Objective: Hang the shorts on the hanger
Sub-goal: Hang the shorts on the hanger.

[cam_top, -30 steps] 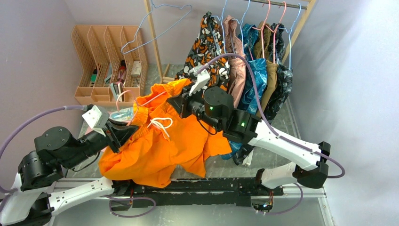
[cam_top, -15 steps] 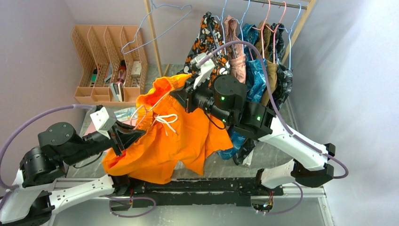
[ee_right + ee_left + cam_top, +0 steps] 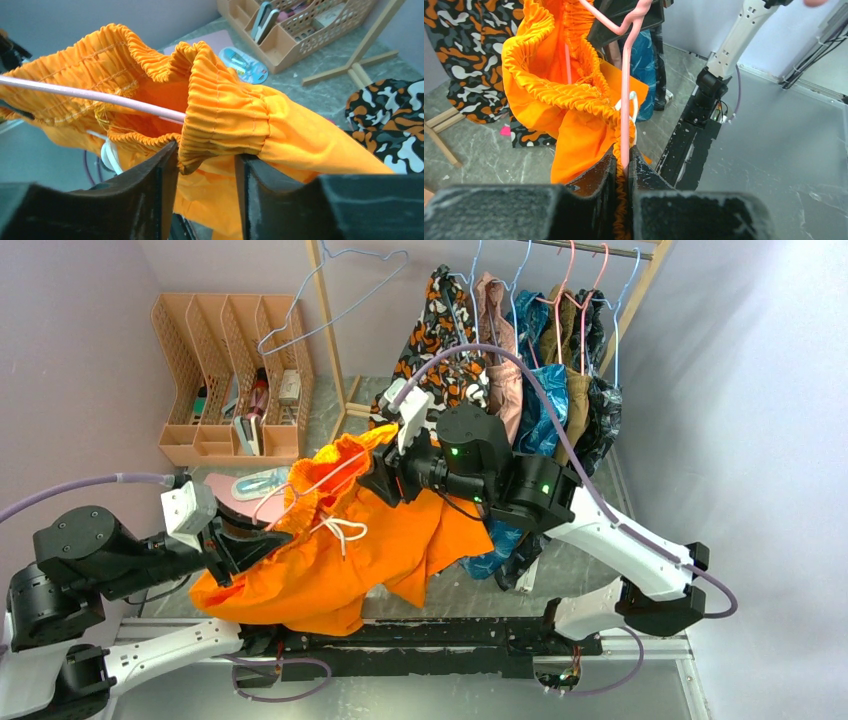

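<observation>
Next, my right gripper should move away from the gathered waistband [image 3: 370,452] and take hold of the hanger near its hook, as this end of the hanger is already inside the shorts [image 3: 330,570].
The bright orange shorts [image 3: 330,570] hang between my two arms above the table. The pink wire hanger [image 3: 322,472] runs inside their gathered waistband [image 3: 225,110]. My left gripper [image 3: 624,152] is shut on the hanger [image 3: 625,100] wire, with a fold of orange waistband [image 3: 574,95] pinched beside it. My right gripper [image 3: 206,150] stands open at the far end of the waistband. A fold of the elastic droops between its fingers, and the hanger [image 3: 90,94] passes into the fabric just above. The white drawstring [image 3: 340,530] dangles in front.
A clothes rack [image 3: 330,340] stands behind with several hung garments, the orange-black-white patterned one [image 3: 440,330] nearest. A light-blue wire hanger [image 3: 330,290] hangs at its left end. A peach file organiser [image 3: 230,370] sits at the back left. The black base rail [image 3: 450,635] runs along the near edge.
My right gripper has opened from shut, and the waistband lies loose between its fingers. My left arm has drawn back to the left, taking the hanger and shorts with it.
</observation>
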### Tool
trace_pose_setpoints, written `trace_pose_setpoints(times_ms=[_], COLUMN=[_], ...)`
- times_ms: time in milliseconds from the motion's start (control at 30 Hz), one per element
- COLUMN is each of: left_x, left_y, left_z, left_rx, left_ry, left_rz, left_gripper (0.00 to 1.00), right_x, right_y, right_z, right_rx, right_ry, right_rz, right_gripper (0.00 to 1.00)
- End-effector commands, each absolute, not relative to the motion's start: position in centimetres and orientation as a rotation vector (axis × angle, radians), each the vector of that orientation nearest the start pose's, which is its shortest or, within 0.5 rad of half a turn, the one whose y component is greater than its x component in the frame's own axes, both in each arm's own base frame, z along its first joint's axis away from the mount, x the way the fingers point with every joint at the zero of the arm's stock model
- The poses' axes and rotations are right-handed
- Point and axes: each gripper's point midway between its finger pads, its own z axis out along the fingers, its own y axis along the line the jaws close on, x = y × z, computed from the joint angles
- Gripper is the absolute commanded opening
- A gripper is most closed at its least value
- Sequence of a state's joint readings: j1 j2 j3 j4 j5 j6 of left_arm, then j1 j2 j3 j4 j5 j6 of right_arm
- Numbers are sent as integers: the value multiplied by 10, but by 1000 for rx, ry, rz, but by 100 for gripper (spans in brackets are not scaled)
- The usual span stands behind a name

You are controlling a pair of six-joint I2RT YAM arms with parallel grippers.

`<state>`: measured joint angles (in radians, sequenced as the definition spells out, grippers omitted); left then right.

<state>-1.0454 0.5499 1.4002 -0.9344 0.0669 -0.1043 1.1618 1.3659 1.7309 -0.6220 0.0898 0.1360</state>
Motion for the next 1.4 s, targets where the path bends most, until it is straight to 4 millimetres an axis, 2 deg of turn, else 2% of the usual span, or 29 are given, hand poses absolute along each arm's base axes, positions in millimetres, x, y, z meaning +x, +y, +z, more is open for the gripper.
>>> trace_pose_setpoints(times_ms=[0, 133, 233, 367, 533, 633, 800, 967, 1067, 1200, 1300, 1367], left_x=[44, 45, 45, 47, 50, 50, 50, 51, 52, 55, 56, 58], left_y=[-145, -145, -144, -152, -175, -185, -196, -201, -203, -206, -207, -207], left_z=[424, 414, 409, 392, 370, 364, 366, 370, 372, 372, 372, 373], left_rx=[900, 909, 913, 957, 1038, 1080, 1125, 1140, 1141, 1142, 1137, 1128], left_ry=[1442, 1471, 1483, 1526, 1575, 1583, 1564, 1552, 1546, 1551, 1549, 1545], left_rz=[-1013, -1004, -995, -989, -1001, -1010, -1030, -1033, -1035, -1030, -1026, -1023], left_gripper=[7, 7, 7, 7, 7, 7, 7, 7, 7, 7, 7, 7], right_x=[151, 133, 113, 85, 78, 77, 74, 66, 68, 70, 74, 78], right_y=[349, 330, 315, 309, 316, 326, 345, 355, 361, 370, 377, 381], right_z=[415, 436, 454, 465, 457, 449, 431, 425, 419, 413, 410, 405], right_rx=[-995, -1087, -1153, -1253, -1314, -1352, -1426, -1469, -1470, -1466, -1444, -1441], right_ry=[1662, 1578, 1483, 1348, 1276, 1249, 1223, 1169, 1173, 1181, 1197, 1224], right_rz=[840, 861, 914, 1015, 1043, 1055, 1088, 1146, 1153, 1170, 1178, 1168], right_gripper=[52, 62, 65, 65, 65, 65, 65, 64, 63, 54, 38, 24])
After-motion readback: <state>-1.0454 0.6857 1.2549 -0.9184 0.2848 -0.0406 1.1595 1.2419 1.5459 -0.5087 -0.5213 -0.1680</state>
